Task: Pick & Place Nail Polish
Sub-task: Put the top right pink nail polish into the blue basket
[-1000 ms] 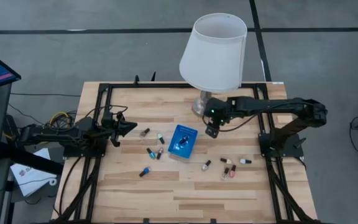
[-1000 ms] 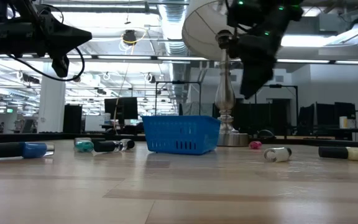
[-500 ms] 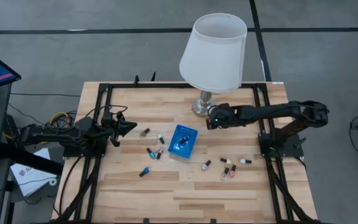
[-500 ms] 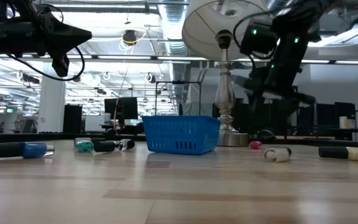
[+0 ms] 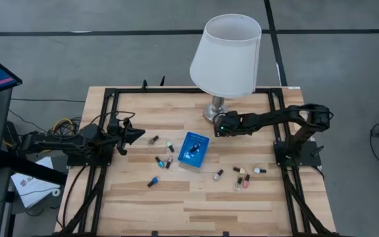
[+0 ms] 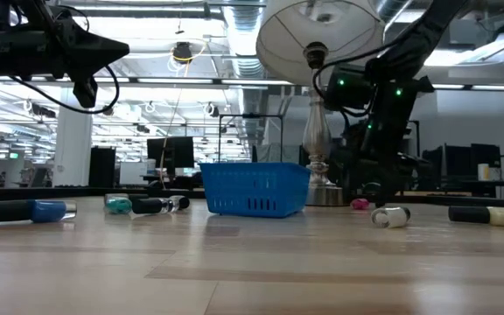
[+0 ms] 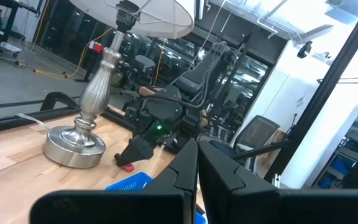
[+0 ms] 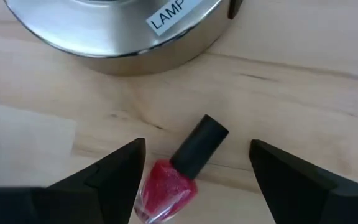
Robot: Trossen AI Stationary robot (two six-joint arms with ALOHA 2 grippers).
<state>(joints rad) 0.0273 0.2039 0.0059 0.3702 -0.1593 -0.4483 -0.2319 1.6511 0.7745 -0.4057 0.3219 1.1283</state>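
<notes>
The right gripper's fingers reach down on both sides of the red bottle's black cap [image 8: 199, 147], so the gripper needs to close on the cap now.
Several tiny nail polish bottles lie scattered on the wooden table [image 5: 176, 197]; a dark one lies in the small blue basket [image 5: 193, 150]. A red bottle with a black cap [image 8: 180, 173] lies on its side by the lamp's metal base [image 8: 114, 28]. It also shows in the low view [image 6: 358, 205]. My right gripper [image 8: 197, 146] is open and low over the table, with one finger on each side of this bottle, apart from it. My left gripper [image 5: 135, 133] is shut and empty, held above the table's left part.
A table lamp with a white shade [image 5: 226, 56] stands at the far middle, its base [image 5: 213, 112] just beyond my right gripper. Black frame rails [image 5: 107, 151] run along the table's sides. Loose bottles lie left of the basket [image 5: 163, 158] and to its near right [image 5: 245, 176].
My right gripper has gone from beside the basket's right toward the table's far edge and down to the table by the lamp base, where it now stands around the red bottle. The left arm has kept still.
</notes>
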